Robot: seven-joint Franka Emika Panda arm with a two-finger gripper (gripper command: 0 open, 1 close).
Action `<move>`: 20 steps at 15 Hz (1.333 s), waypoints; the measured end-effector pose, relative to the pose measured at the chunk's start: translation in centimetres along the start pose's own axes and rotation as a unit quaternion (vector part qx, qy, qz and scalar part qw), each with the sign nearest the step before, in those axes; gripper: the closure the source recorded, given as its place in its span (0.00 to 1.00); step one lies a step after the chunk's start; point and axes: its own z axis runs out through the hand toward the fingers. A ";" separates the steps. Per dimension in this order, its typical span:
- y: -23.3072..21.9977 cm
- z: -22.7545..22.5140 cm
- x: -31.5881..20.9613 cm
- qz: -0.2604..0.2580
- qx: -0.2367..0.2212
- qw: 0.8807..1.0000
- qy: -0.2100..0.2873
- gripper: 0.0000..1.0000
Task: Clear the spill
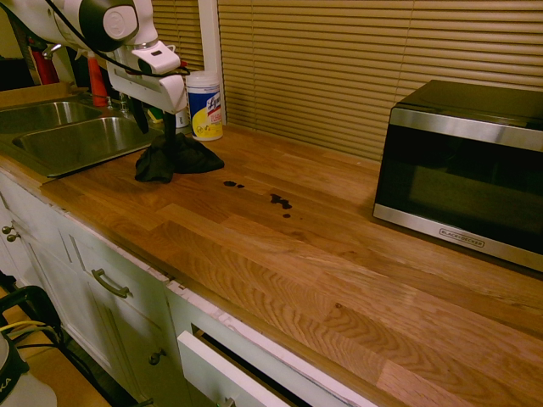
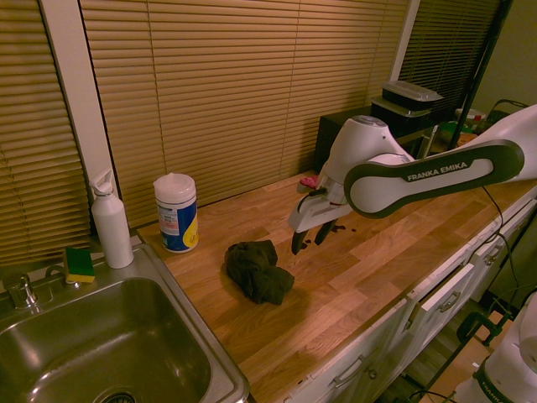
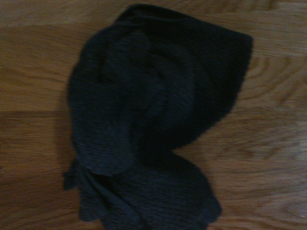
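The cloth's bunched middle (image 1: pixel 176 146) stands up in a heap while its outer corner (image 1: pixel 212 162) lies slack on the counter, so the gripper needs to pinch the cloth by that middle next.
The spill (image 1: pixel 281 202) is a few small dark drops and blotches on the wooden counter (image 1: pixel 322 280), with one more blot (image 1: pixel 231 183) a little to its left. A crumpled black cloth (image 1: pixel 174 158) lies on the counter between the spill and the sink, and it shows as a dark heap (image 2: pixel 258 270) in the second exterior view. It takes up the middle of the wrist view (image 3: pixel 153 124), with wood showing around it. My gripper (image 2: pixel 310 239) hangs open just above the cloth, its fingers apart and holding nothing. In the first exterior view the gripper (image 1: pixel 155 123) is directly over the cloth.
A steel sink (image 1: pixel 76 140) sits at the counter's left end, with a wipes canister (image 1: pixel 204 106) behind the cloth. A white bottle (image 2: pixel 111 222) and a sponge (image 2: pixel 80 264) stand by the sink. A microwave (image 1: pixel 462 170) occupies the right. Blinds cover the back wall.
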 end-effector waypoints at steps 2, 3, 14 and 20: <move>-1.6 0.7 -1.0 -0.008 0.011 1.000 -0.003 0.00; -2.3 1.3 -1.3 -0.010 0.014 1.000 -0.005 0.00; -7.3 9.5 0.0 0.011 -0.003 1.000 0.014 0.00; -8.3 12.7 0.6 0.017 -0.021 0.999 0.019 1.00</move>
